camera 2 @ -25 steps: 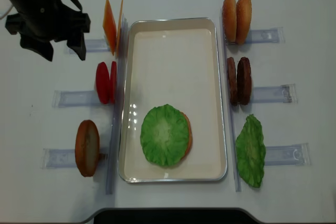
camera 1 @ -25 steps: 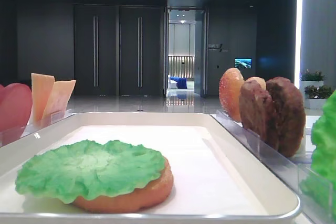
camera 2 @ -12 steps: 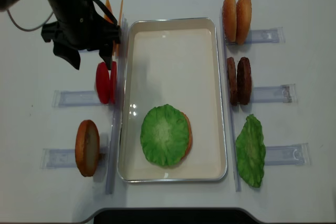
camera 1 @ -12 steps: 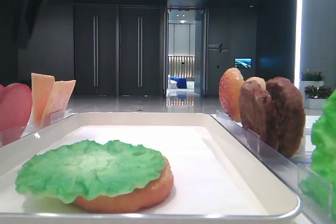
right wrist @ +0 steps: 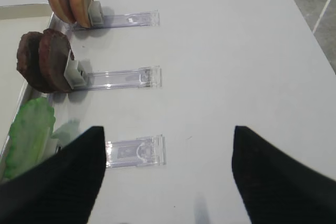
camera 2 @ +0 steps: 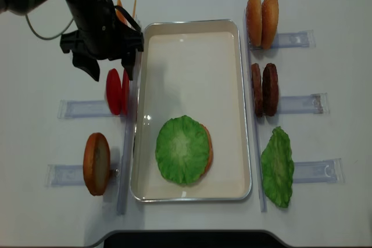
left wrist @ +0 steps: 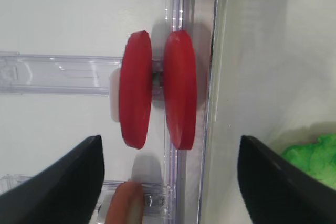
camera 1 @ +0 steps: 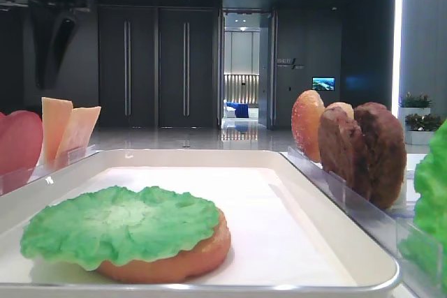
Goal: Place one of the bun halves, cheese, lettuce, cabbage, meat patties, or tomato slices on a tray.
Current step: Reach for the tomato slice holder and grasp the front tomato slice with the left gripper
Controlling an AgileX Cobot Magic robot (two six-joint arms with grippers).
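Note:
My left gripper grabs the tomato slice nearest the tray (camera 2: 192, 26) by its free upper edge (camera 2: 125, 90) next, since the clear rack hems in the slice's bottom.
The white tray (camera 2: 192, 26) lies mid-table with a green lettuce leaf (camera 2: 182, 149) on a bun half inside its near end. Two red tomato slices (camera 2: 117, 91) stand on edge in a clear rack left of the tray. My left gripper (camera 2: 109, 68) hangs open just behind and above them. In the left wrist view the tomato slices (left wrist: 157, 95) sit ahead of the wide-apart fingers (left wrist: 68, 182), untouched. My right gripper (right wrist: 168, 177) is open over bare table beside a rack, holding nothing.
Cheese (camera 1: 66, 130) stands behind the left arm. One bun half (camera 2: 96, 164) stands at the near left. On the right are two bun halves (camera 2: 261, 13), two meat patties (camera 2: 263, 89) and a lettuce leaf (camera 2: 277, 166) in clear racks.
My left arm has swung from the far left corner rightward and nearer, stopping over the tomato slices. It stays open. Nothing else has moved.

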